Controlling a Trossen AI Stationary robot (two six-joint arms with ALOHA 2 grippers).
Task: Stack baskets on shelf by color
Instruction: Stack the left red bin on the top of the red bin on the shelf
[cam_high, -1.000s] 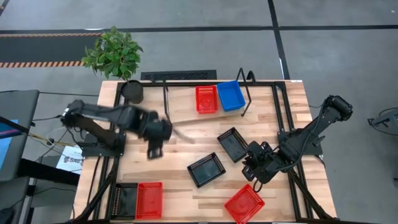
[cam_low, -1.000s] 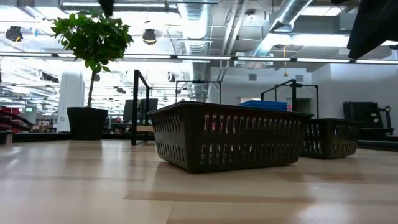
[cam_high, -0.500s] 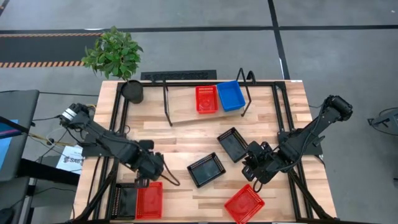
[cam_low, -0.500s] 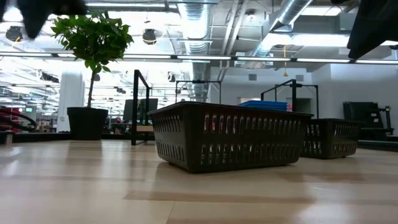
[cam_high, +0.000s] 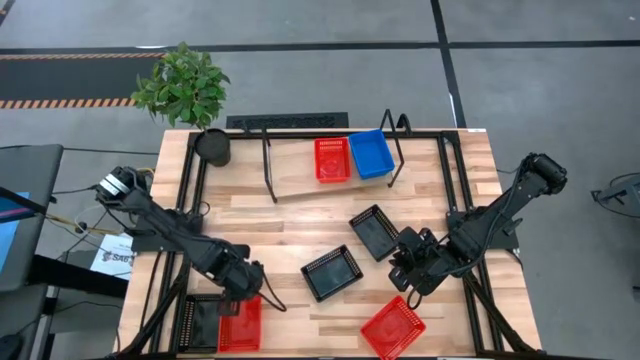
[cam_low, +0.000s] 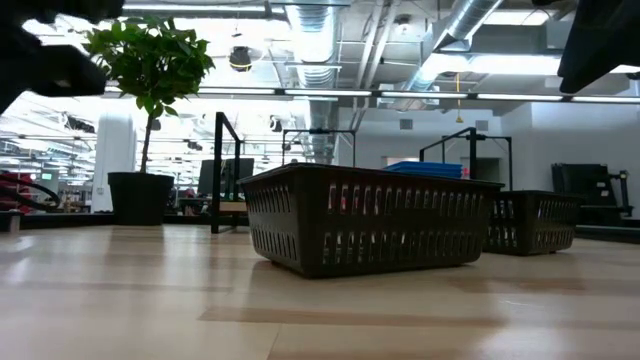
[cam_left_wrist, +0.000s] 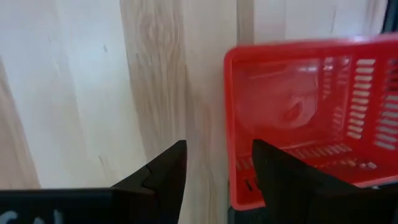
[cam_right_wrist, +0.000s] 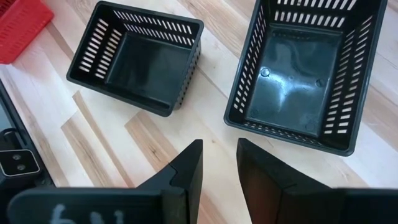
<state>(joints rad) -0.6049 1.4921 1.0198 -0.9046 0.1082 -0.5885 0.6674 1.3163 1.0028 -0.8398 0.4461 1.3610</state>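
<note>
My left gripper should go lower before it closes on the red basket (cam_left_wrist: 280, 102). Its fingers are above the red basket's rim (cam_left_wrist: 229, 118), so they would miss the basket if they closed now.
In the high view my left gripper (cam_high: 240, 287) hovers open at the far edge of a red basket (cam_high: 240, 322) by the table's near left corner. In the left wrist view its fingers (cam_left_wrist: 219, 147) stand either side of that red basket's side wall (cam_left_wrist: 227, 124), touching nothing. A black basket (cam_high: 200, 322) sits next to it. My right gripper (cam_high: 405, 258) waits open at the right, above two black baskets (cam_right_wrist: 138, 59) (cam_right_wrist: 301, 68). Another red basket (cam_high: 393, 327) rests near the near edge. On the shelf (cam_high: 290, 165) sit a red basket (cam_high: 332, 160) and a blue basket (cam_high: 370, 153).
A potted plant (cam_high: 185, 90) stands at the far left corner. The shelf's black wire loops (cam_high: 397, 125) rise at its ends. Bare wood lies between the shelf and the black baskets (cam_high: 332, 272) (cam_high: 375, 232). Black frame rails (cam_high: 190, 200) run along both table sides.
My left arm has swung from the middle of the table toward the near left corner and come down over the red basket there. The baskets have stayed where they were.
</note>
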